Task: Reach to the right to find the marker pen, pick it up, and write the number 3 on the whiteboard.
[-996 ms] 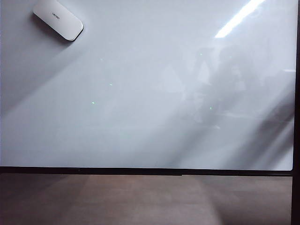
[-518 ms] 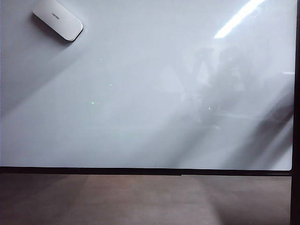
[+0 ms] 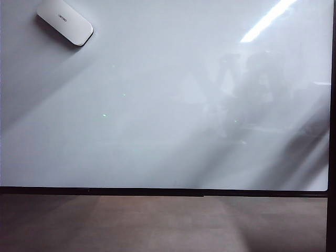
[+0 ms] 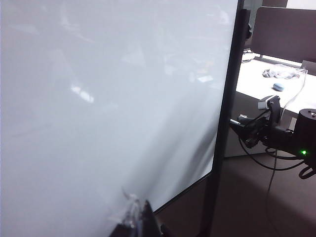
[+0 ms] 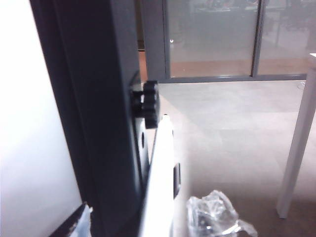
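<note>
The marker pen needs my right gripper next on the rear part of its body, so the marker pen's pointed tip stays free to write on the whiteboard.
The whiteboard (image 3: 157,105) fills the exterior view, glossy white in a thin black frame; no gripper shows there. The number 3 does not show in any view. In the right wrist view the marker pen (image 5: 160,173), a pale slim stick with a pointed tip, stands beside the board's black frame (image 5: 98,98). My right gripper (image 5: 147,218) is open, one taped finger on each side of the pen and neither touching it. In the left wrist view both dark fingertips of my left gripper (image 4: 144,217) show, closed together, in front of the board (image 4: 98,98).
A white oblong eraser (image 3: 65,21) sticks to the board's upper left. A black knob (image 5: 145,101) juts from the frame by the pen. The right arm (image 4: 284,136) reaches in beyond the frame's edge. A white table leg (image 5: 296,148) stands on the floor behind.
</note>
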Available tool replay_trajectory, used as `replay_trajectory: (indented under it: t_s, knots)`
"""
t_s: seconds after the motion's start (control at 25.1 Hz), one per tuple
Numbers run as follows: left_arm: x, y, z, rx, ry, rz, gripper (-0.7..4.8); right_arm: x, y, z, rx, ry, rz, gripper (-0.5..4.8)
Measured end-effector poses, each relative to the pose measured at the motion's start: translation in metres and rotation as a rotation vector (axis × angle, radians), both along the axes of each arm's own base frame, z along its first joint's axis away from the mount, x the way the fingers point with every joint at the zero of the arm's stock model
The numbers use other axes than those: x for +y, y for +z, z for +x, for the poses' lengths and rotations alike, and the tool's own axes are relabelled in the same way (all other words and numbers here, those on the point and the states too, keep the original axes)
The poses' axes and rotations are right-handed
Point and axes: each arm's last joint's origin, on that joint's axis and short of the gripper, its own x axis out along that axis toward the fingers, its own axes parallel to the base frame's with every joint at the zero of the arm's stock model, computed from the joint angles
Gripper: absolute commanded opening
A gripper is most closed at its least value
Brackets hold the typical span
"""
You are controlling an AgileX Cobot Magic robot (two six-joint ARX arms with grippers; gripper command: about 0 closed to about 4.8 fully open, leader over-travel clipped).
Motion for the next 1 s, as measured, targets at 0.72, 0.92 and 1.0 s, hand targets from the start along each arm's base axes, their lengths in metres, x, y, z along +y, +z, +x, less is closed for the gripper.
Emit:
replay_trajectory:
  t_s: [0.72, 0.92, 1.0]
  knots:
    - [0.0000, -0.0008, 0.0000, 0.007, 0.000, 0.005, -0.05, -0.0014, 0.0032, 0.0035, -0.010, 0.015, -0.024, 2.52]
    - [0.0000, -0.0010, 0.0000, 0.008, 0.000, 0.006, -0.05, -0.0038, 0.0051, 0.0084, 0.012, 0.016, -0.027, 2.51]
    - [0.0000, -0.0010, 0.0000, 0.008, 0.000, 0.007, -0.05, -0.0039, 0.0049, 0.0085, 0.015, 0.007, -0.027, 2.38]
